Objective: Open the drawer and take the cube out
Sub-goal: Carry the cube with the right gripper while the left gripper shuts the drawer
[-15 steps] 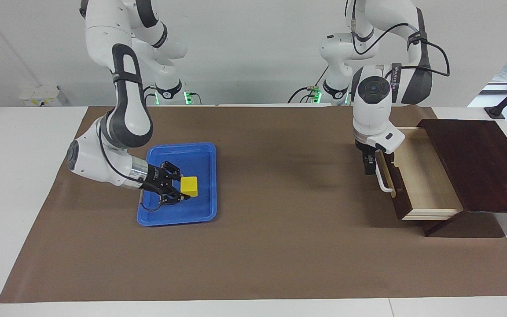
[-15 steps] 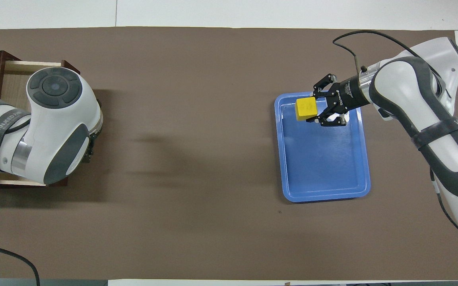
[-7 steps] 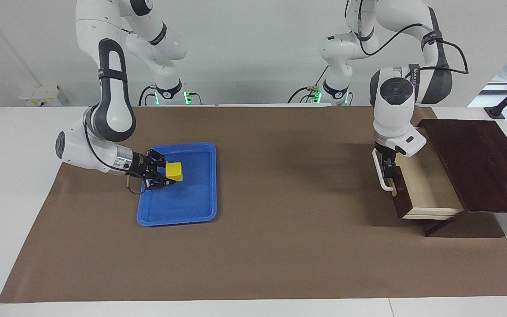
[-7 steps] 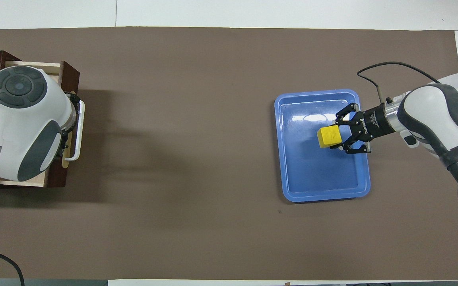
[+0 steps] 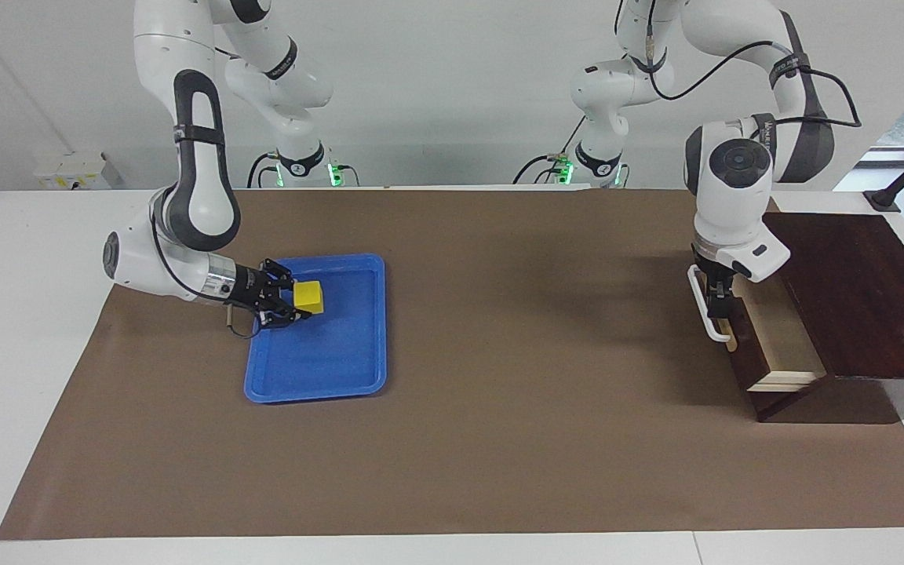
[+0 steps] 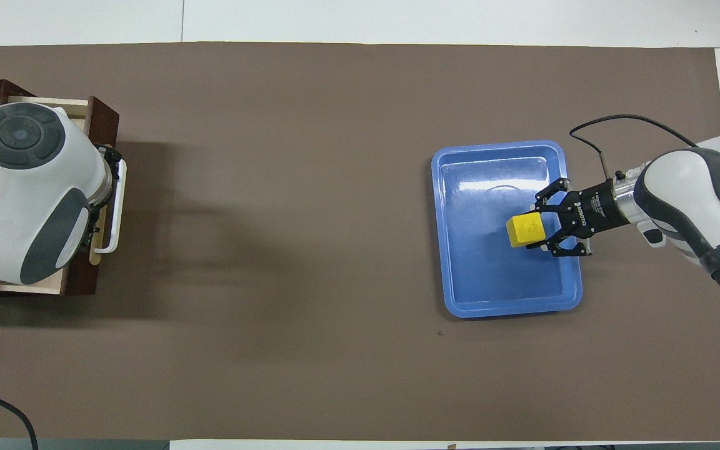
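Note:
The yellow cube hangs above the blue tray's bottom. My right gripper should stay closed on the cube and first move about 9 cm across the tray, toward the drawer and my base, and about 4 cm down, and let go only once the cube is on the tray's bottom.
The drawer (image 5: pixel 783 339) of the dark brown box (image 5: pixel 852 290) stands partly open and shows a strip of its pale interior. My left gripper (image 5: pixel 717 297) is at the drawer's white handle (image 5: pixel 705 304). In the overhead view the handle (image 6: pixel 117 206) shows beside the left arm's wrist, which hides most of the drawer (image 6: pixel 99 122). My right gripper (image 5: pixel 300 302) is shut on the yellow cube (image 5: pixel 309 297) and holds it low over the blue tray (image 5: pixel 318 353). The overhead view shows the right gripper (image 6: pixel 534 229) gripping the cube (image 6: pixel 524 229) over the tray (image 6: pixel 497 281).
A brown mat (image 5: pixel 515 439) covers the table between the tray and the box. The box sits at the left arm's end of the table, the tray toward the right arm's end. White table (image 5: pixel 20 314) borders the mat.
The drawer has slid a little way into the box, the left gripper moving with its handle. The right gripper has carried the cube over the tray toward the robots.

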Tool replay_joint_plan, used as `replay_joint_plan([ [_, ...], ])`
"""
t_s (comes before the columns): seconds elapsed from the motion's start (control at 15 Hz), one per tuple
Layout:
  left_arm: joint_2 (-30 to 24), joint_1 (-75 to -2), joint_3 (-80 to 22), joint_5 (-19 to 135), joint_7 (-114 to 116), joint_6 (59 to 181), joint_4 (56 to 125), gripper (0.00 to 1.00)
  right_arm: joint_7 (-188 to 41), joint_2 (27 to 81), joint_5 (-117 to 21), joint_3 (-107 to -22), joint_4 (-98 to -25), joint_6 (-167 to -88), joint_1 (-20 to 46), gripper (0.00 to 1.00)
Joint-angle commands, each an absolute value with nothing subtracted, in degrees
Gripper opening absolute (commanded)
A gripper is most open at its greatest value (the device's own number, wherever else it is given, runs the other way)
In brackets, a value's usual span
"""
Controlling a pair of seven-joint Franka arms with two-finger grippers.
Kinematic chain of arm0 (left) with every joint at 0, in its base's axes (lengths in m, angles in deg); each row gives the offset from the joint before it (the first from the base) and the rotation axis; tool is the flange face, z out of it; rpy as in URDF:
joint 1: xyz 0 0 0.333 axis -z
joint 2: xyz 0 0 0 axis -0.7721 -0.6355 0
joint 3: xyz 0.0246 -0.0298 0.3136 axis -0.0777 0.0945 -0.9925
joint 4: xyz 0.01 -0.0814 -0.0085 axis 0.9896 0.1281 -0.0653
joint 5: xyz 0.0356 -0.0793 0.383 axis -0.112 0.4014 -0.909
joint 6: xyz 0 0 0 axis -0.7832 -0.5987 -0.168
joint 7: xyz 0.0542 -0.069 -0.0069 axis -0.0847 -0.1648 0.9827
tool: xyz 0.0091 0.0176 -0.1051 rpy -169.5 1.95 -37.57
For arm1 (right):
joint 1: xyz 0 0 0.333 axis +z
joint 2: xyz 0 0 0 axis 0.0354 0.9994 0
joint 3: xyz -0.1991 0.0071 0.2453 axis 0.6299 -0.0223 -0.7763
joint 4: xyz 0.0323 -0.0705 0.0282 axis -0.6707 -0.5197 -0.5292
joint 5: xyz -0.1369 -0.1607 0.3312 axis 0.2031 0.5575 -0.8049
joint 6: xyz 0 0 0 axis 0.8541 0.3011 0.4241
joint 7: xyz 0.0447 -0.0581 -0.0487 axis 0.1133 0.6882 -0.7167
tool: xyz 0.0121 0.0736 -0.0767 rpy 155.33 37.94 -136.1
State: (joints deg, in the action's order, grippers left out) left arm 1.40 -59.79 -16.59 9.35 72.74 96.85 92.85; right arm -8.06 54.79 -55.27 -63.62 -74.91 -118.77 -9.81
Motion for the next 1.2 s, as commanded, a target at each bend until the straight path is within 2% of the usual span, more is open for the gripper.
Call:
replay_joint_plan([
  [0.0,1.93,-62.31,-16.37,7.74,71.14,100.7,93.91,1.0,-7.6,51.82,-55.9,-64.57,-79.66,-121.41,-9.66,0.0],
  [0.13,1.67,-63.72,-16.37,7.74,71.05,102.2,93.83,1.0,-8.21,51.29,-58.52,-64.48,-81.42,-121.94,-7.56,0.0],
  [0.47,1.58,-65.83,-16.37,7.74,70.79,102.21,93.82,1.0,-7.87,50.59,-63.28,-64.48,-84.85,-128.96,-1.76,0.0],
  [1.14,1.67,-68.82,-16.37,7.82,68.24,103.7,94.26,1.0,-10.41,49.53,-64.95,-64.48,-88.54,-130.47,-1.57,0.0],
])
